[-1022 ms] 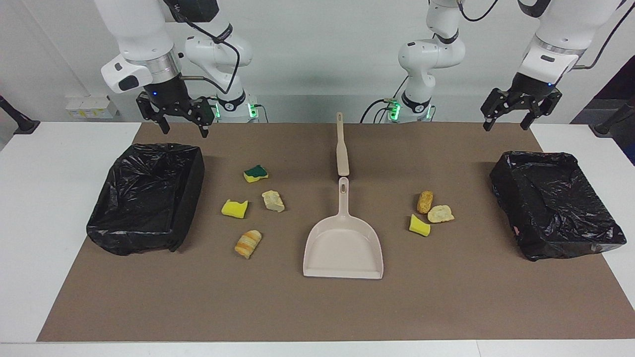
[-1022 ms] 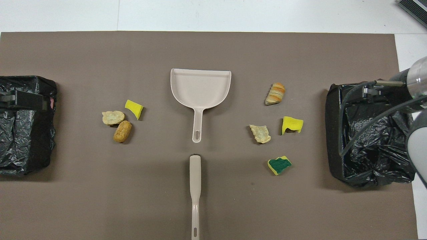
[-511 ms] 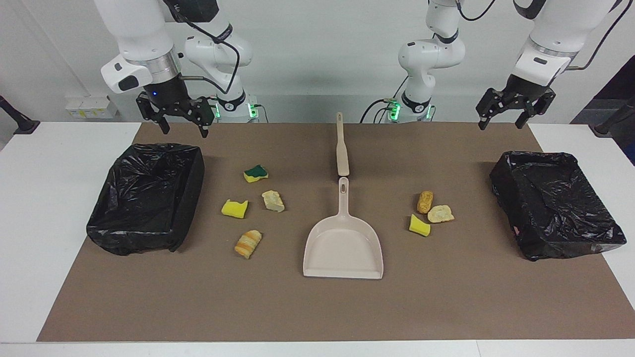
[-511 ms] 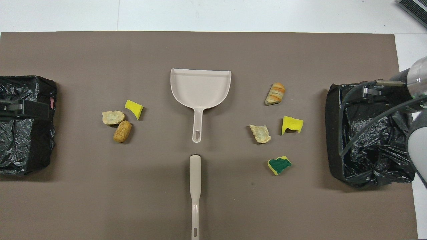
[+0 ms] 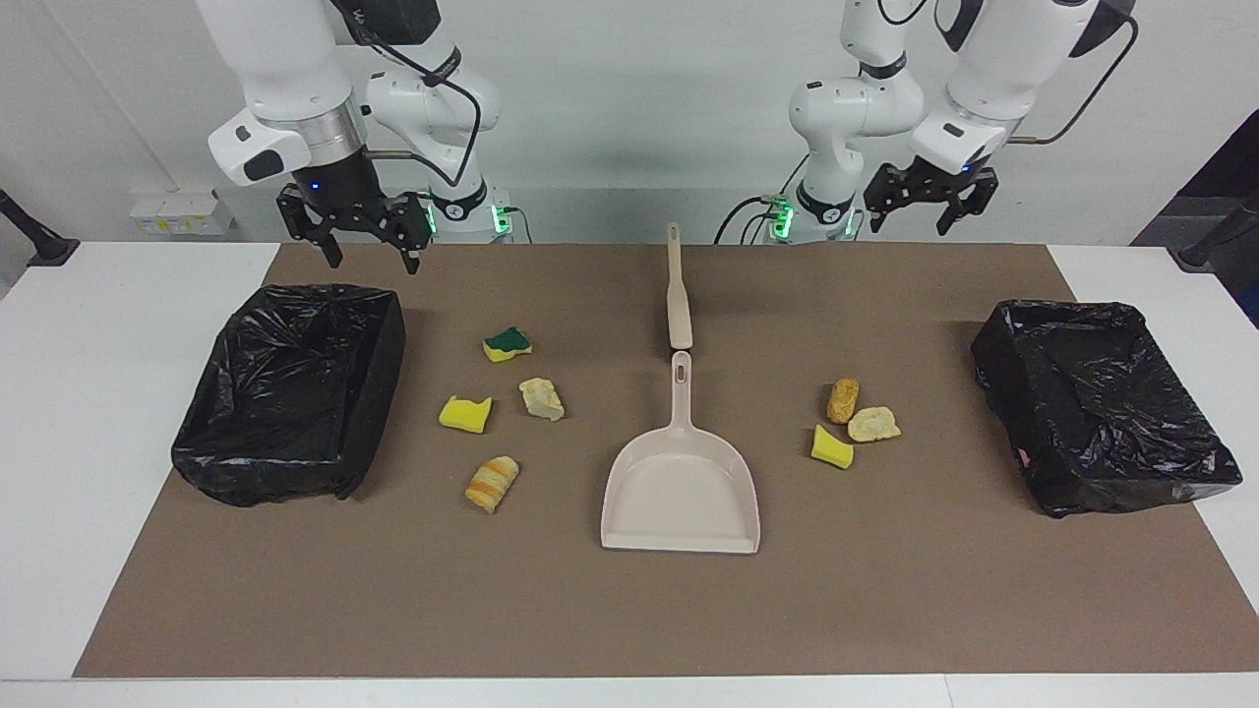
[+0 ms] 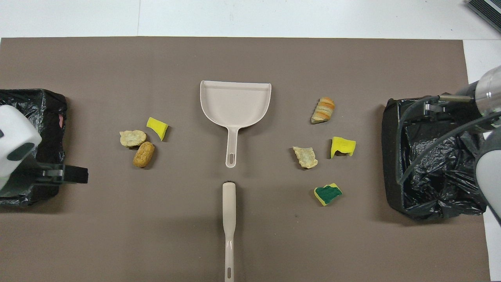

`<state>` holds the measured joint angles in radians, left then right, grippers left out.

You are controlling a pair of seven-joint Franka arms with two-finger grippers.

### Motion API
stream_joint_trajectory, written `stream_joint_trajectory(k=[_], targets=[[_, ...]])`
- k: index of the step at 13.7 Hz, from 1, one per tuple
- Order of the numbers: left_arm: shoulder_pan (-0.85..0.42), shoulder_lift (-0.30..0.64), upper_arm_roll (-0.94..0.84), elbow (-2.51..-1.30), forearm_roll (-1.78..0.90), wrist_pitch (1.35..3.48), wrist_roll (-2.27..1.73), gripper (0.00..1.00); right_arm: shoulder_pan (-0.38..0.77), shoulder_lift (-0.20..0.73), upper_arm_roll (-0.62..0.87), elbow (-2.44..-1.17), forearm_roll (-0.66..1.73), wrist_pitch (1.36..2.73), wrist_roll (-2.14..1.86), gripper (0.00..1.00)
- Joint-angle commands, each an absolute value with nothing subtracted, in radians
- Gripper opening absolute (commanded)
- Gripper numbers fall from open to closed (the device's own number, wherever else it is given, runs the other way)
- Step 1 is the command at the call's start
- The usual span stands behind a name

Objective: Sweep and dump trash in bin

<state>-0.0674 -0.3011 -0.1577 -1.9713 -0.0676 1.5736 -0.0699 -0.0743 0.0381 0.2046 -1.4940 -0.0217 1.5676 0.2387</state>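
Observation:
My right gripper should grab the dustpan by its narrow handle [image 6: 232, 146] next, because the dustpan's pan is far wider than the gripper's fingers.
Several trash scraps lie on the brown mat in two groups. Toward the right arm's end are a green-topped sponge [image 5: 508, 344] [image 6: 327, 194], a yellow sponge [image 5: 464, 414] [image 6: 343, 146], a tan chunk [image 5: 542, 398] [image 6: 305, 157] and a striped bread piece [image 5: 491, 483] [image 6: 323, 110]. Toward the left arm's end sit a brown chunk [image 5: 842, 400] [image 6: 143, 154], a pale chunk [image 5: 872, 424] [image 6: 132, 138] and a yellow sponge [image 5: 832, 447] [image 6: 157, 128]. My right gripper [image 5: 372, 258] hangs open high above one black-lined bin [image 5: 379, 393] [image 6: 391, 164]. My left gripper [image 5: 910, 221] is raised and open between the bin at its end and its own base, holding nothing.
A beige dustpan [image 5: 681, 492] [image 6: 235, 102] lies mid-mat, its handle toward the robots. A beige brush [image 5: 677, 295] [image 6: 228, 223] lies in line with it, nearer the robots. A second black-lined bin [image 5: 993, 354] [image 6: 58, 113] stands at the left arm's end.
My left gripper has come down and swung from above the bin at its end toward its own base. The right gripper has shifted only slightly. Nothing on the mat moved.

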Motion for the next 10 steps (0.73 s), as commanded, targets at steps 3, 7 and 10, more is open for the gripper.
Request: stream_joint_trajectory(k=[3, 7, 10], targets=[[-0.311, -0.356, -0.144, -2.155, -0.095, 1.699, -0.25, 1.0, 0.007, 0.135, 0.21, -1.5, -0.015, 1.728, 0.319, 1.0], [-0.493, -0.368, -0.144, -2.299, -0.137, 1.868, -0.429, 1.0, 0.139, 0.293, 0.207, -1.485, -0.082, 1.873, 0.485, 1.0], [-0.647, -0.33, -0.144, -2.41, -0.138, 2.03, -0.576, 1.0, 0.262, 0.394, 0.207, -1.462, -0.147, 1.948, 0.651, 1.0]])
